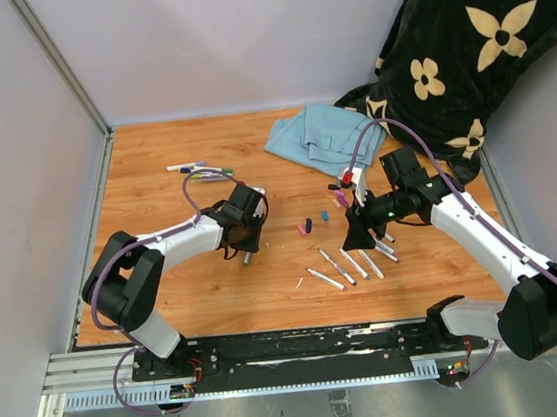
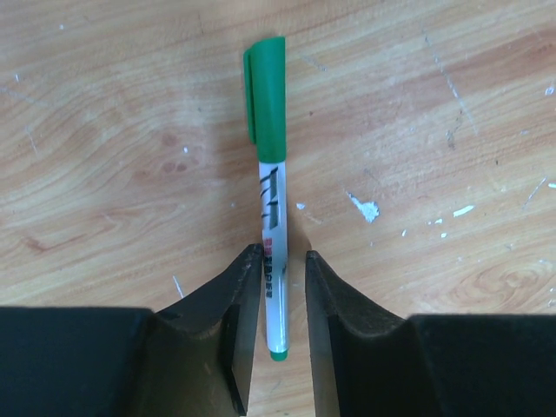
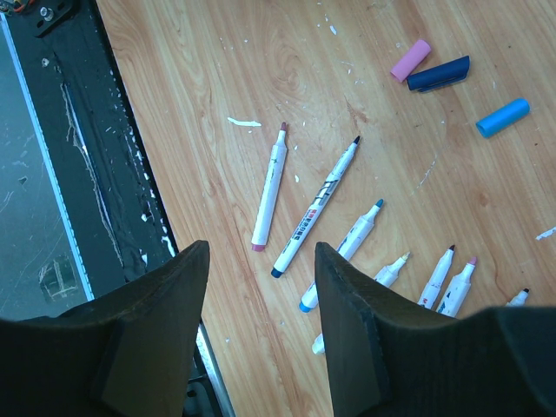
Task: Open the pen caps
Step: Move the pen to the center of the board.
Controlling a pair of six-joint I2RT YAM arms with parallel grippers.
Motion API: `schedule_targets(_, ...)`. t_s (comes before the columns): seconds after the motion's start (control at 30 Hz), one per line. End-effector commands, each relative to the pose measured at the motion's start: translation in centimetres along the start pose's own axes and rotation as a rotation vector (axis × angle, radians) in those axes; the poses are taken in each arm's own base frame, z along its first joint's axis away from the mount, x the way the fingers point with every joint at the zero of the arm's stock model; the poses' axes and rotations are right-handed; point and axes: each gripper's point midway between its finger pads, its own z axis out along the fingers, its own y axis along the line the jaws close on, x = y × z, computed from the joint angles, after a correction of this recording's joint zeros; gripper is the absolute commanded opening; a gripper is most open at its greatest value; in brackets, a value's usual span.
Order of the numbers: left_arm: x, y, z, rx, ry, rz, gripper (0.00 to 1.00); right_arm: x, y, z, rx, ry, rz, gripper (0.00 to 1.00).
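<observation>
The left gripper should take hold of the marker across its white body, so the green cap stays free. The robot then hands the marker to the right gripper to be opened.
A white marker with a green cap [image 2: 266, 87] lies on the wooden table. My left gripper [image 2: 282, 252] straddles its barrel [image 2: 273, 261]; the barrel rests against the left finger, with a small gap to the right finger. In the top view this gripper [image 1: 244, 241] points down at the table. My right gripper [image 3: 261, 248] is open and empty above a row of uncapped markers [image 3: 317, 208], also seen in the top view [image 1: 345, 264]. Loose caps lie beyond them: pink [image 3: 410, 60], dark blue [image 3: 439, 74] and light blue [image 3: 502, 117]. In the top view the right gripper [image 1: 357, 235] is right of three loose caps [image 1: 306, 227].
Several capped markers [image 1: 193, 168] lie at the back left. A folded blue cloth [image 1: 326, 135] and a black flowered blanket [image 1: 461, 47] fill the back right. A few small red and pink items [image 1: 340, 193] lie by the right arm. The black base rail [image 3: 78, 130] runs along the near edge.
</observation>
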Motion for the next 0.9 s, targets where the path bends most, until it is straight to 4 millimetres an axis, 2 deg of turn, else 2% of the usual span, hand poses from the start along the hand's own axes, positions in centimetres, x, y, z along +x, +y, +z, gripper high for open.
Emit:
schedule_targets(0.0, -0.2, 0.0, 0.7, -0.005, 0.031, 0.034, 0.32, -0.7, -0.2, -0.5, 0.005, -0.017, -0.012, 0.53)
schedule_targets(0.2, -0.6, -0.3, 1.6, -0.005, 0.048, 0.042, 0.3, -0.7, -0.2, -0.5, 0.003, -0.019, -0.012, 0.53)
schedule_targets(0.27, -0.6, -0.4, 1.8, -0.003, 0.053, 0.043, 0.23, -0.7, -0.2, -0.6, 0.004, -0.02, -0.012, 0.53)
schedule_targets(0.37, -0.6, -0.4, 1.6, 0.002, 0.048, 0.039, 0.06, -0.7, -0.1, -0.5, -0.002, -0.022, -0.011, 0.53)
schedule_targets(0.43, -0.9, -0.4, 1.3, 0.001, 0.033, 0.033, 0.01, -0.7, 0.1, -0.4, -0.016, -0.026, -0.006, 0.53)
schedule_targets(0.5, -1.6, -0.6, 0.6, 0.012, 0.0, 0.017, 0.0, -0.8, 0.4, -0.3, -0.036, -0.032, -0.001, 0.53)
schedule_targets(0.6, -3.5, -1.7, -1.2, 0.076, -0.084, -0.018, 0.0, -1.3, 1.7, -0.3, -0.102, -0.065, -0.005, 0.53)
schedule_targets(0.73, -5.9, -3.9, -4.8, 0.222, -0.242, -0.073, 0.0, -2.5, 3.5, -0.6, -0.19, -0.138, -0.043, 0.53)
schedule_targets(0.87, -7.1, -6.2, -9.0, 0.428, -0.428, -0.154, 0.0, -3.9, 3.6, -0.8, -0.188, -0.204, -0.081, 0.53)
